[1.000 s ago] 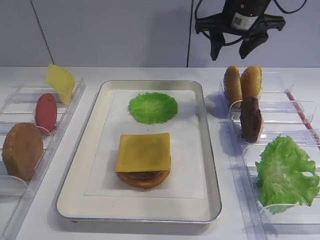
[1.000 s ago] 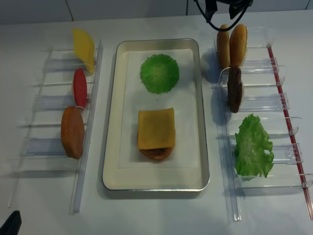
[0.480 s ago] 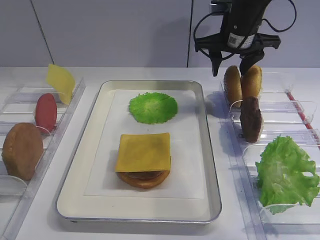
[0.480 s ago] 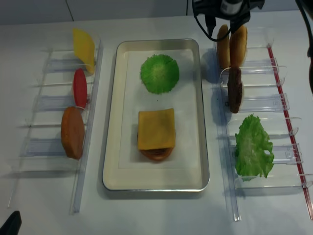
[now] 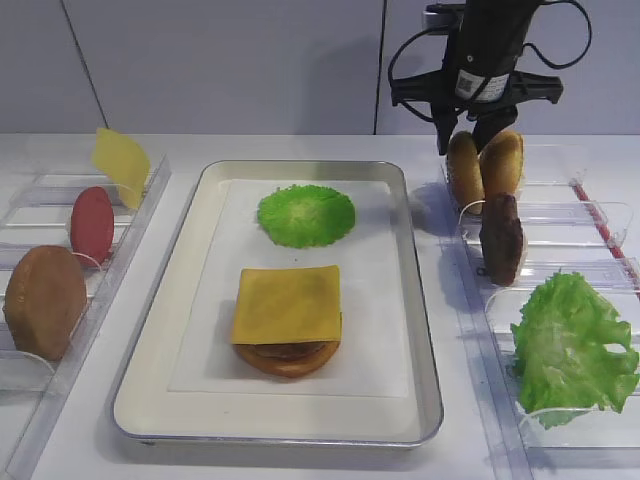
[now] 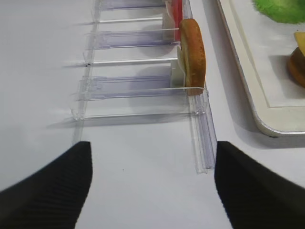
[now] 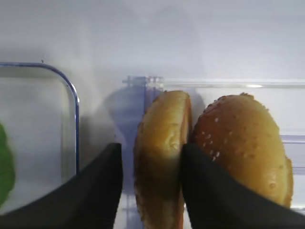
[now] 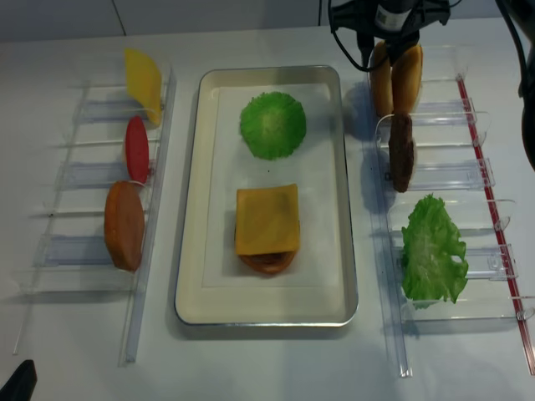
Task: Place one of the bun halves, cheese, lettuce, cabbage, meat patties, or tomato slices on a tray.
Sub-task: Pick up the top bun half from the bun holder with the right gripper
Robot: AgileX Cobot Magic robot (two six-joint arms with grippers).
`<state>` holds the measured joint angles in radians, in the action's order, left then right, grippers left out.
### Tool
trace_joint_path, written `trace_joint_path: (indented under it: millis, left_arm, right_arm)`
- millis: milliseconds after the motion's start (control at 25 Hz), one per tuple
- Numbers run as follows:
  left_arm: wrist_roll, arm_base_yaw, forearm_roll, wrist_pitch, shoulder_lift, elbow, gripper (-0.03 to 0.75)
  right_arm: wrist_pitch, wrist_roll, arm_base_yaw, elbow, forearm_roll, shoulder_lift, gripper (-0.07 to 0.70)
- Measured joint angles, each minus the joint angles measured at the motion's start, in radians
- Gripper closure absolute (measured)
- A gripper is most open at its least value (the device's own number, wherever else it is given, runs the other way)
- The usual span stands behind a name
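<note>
The robot's right gripper should next take hold of the bun half across its raised upper edge (image 8: 380,77), because another speckled bun top (image 8: 408,77) crowds it in the rack.
My right gripper (image 7: 151,155) is down over the far right rack, open, with its jaws narrowed round a sesame-speckled golden bun top (image 7: 162,129) that stands on edge. The right finger touches the bun and a thin gap shows at the left finger. Another bun stands just outside the right finger. From above, the right gripper (image 5: 463,143) straddles the left bun (image 5: 464,172) top. On the silver tray (image 5: 420,300) lie the cabbage (image 5: 305,215) and a cheese slice (image 5: 287,303) over a patty and bun base. My left gripper (image 6: 152,191) is open above bare table.
The right racks also hold a meat patty (image 5: 502,238) and the lettuce (image 5: 570,345). In the left rack (image 5: 130,250) stand another cheese slice (image 5: 120,165), a tomato slice (image 5: 92,225) and a dull brown bun (image 5: 45,300). The near edge of the tray liner is bare.
The right gripper came down from above the rack onto the buns, and its jaws narrowed round the left bun top. Nothing else moved.
</note>
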<state>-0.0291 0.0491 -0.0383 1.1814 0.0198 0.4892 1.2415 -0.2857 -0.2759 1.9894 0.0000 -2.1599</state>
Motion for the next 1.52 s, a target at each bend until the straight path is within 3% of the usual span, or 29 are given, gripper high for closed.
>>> trace_joint_path:
  millis: [440, 600, 1120, 1520]
  left_arm:
    - [0.0, 0.0, 0.0, 0.0, 0.0, 0.0, 0.223]
    - [0.0, 0.0, 0.0, 0.0, 0.0, 0.0, 0.223]
    - [0.0, 0.0, 0.0, 0.0, 0.0, 0.0, 0.223]
    - [0.0, 0.0, 0.0, 0.0, 0.0, 0.0, 0.223]
  right_arm:
    - [0.0, -0.004, 0.0, 0.0, -0.026, 0.0, 0.342]
    - [0.0, -0.004, 0.0, 0.0, -0.03, 0.0, 0.412]
    - [0.0, -0.004, -0.001, 0.003, 0.0, 0.0, 0.416]
    - [0.009, -0.005, -0.002, 0.076, 0.049, 0.061, 0.429]
